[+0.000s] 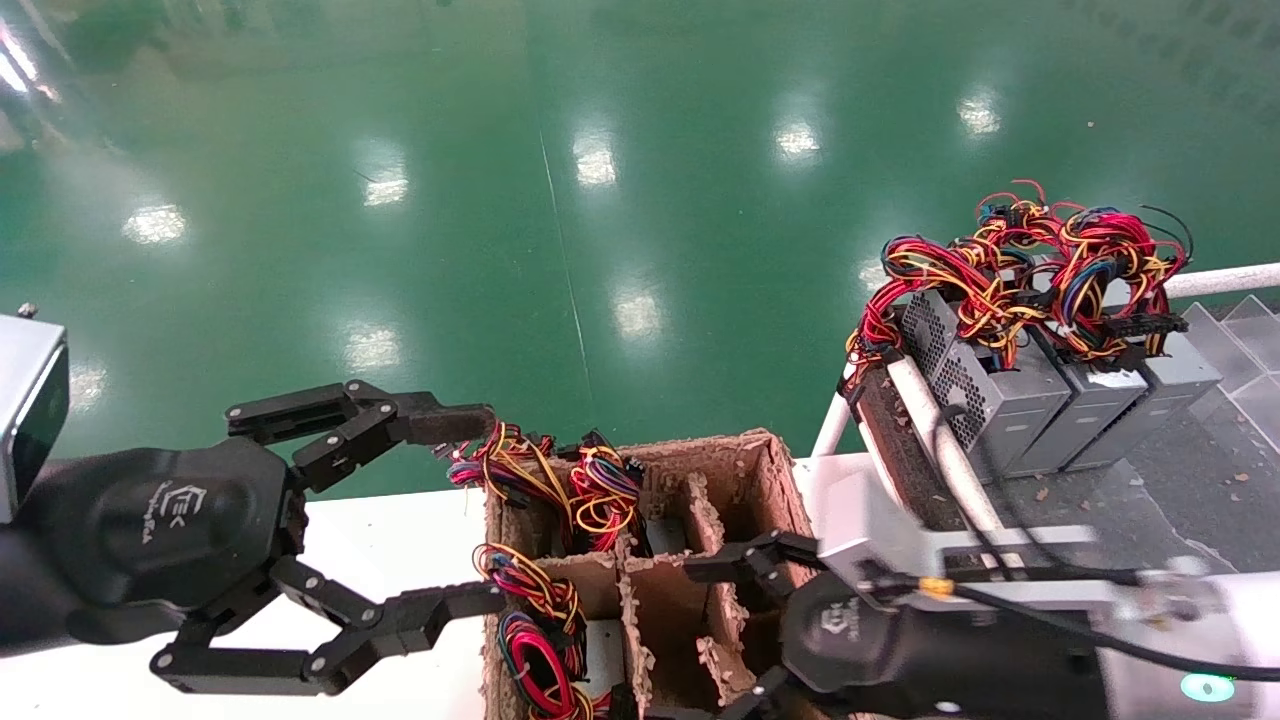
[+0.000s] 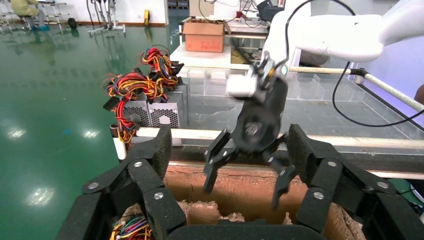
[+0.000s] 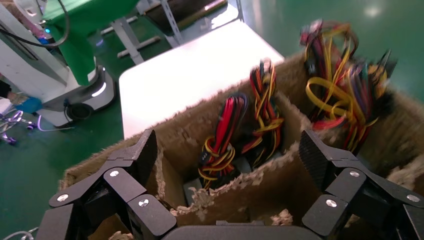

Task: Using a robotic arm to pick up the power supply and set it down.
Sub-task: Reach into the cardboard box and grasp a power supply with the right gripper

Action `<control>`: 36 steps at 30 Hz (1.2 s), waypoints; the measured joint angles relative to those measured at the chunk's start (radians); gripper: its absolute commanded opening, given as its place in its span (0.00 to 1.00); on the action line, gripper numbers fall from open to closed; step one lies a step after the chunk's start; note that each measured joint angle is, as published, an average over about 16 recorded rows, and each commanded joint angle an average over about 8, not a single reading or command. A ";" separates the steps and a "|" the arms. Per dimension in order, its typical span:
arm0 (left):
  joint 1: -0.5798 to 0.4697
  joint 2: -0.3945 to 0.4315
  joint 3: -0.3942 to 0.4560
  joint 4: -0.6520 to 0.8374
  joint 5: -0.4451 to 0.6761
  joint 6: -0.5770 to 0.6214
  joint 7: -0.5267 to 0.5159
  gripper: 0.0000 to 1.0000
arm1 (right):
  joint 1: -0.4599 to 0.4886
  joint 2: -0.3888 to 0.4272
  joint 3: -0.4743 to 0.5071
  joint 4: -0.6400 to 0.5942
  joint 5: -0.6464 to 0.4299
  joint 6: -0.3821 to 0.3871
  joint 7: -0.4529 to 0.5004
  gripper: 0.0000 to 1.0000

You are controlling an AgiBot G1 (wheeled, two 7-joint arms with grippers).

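My right gripper grabs the power supply by the wire bundle standing up next, since the cardboard box's sides stand close around its metal case.
Three silver-grey power supplies [image 1: 1010, 400] with tangled wire bundles stand side by side on the dark shelf at the right; the left wrist view shows them as well [image 2: 160, 114]. More wired units sit in the brown cardboard crate [image 1: 765, 470]; one power supply [image 3: 192, 189] lies under red and yellow wires in a compartment. My right gripper [image 1: 715, 635] hangs open over the crate's right compartments, its fingers [image 3: 142, 152] spread wide with nothing between them. My left gripper [image 1: 470, 510] is open and empty beside the crate's left wall, facing the right gripper [image 2: 245, 172].
The crate rests on a white table [image 1: 380, 540]. A white rail [image 1: 940, 440] edges the shelf, with clear plastic bins [image 1: 1240, 340] behind. Green floor [image 1: 600, 200] lies beyond. The torn cardboard dividers [image 3: 240, 182] stand close under the right gripper.
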 measured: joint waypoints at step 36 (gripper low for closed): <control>0.000 0.000 0.000 0.000 0.000 0.000 0.000 1.00 | 0.005 -0.235 -0.149 -0.087 -0.205 0.100 0.043 0.00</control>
